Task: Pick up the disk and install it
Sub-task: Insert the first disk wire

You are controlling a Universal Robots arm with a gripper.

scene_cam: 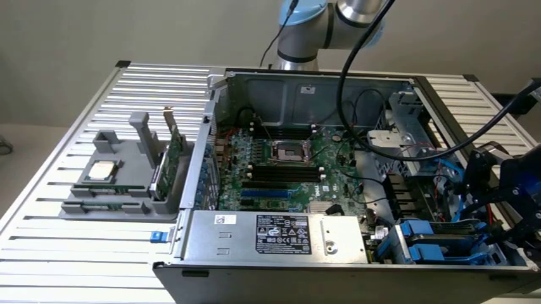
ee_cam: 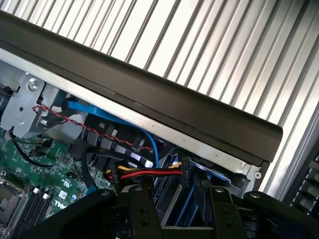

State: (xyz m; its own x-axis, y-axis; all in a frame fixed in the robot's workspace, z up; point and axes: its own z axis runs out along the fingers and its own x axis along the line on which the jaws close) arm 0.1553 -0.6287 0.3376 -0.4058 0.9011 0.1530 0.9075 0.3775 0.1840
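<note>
My gripper should connect the red, yellow and black wires to the disk next, as the disk already sits in its blue carrier [scene_cam: 416,228] in the computer case.
The disk [scene_cam: 427,244] sits in its blue carrier frame, low in the front corner of the open computer case [scene_cam: 279,82], on the exterior view's right. My black gripper [scene_cam: 495,215] hangs just above that corner. In the wrist view the gripper [ee_cam: 182,216] is open, with one finger [ee_cam: 139,211] on each side of the disk's blue rails [ee_cam: 172,201]. I cannot tell whether the pads touch the carrier. The disk's label face is hidden.
Red, yellow and blue cables [ee_cam: 144,173] run just past the fingers, under the case's dark rim [ee_cam: 149,94]. The power supply [scene_cam: 270,231] and motherboard [scene_cam: 287,164] fill the case. A grey holder [scene_cam: 118,190] with a processor chip [scene_cam: 101,171] and a green card [scene_cam: 173,158] stands on the slatted table [scene_cam: 85,253].
</note>
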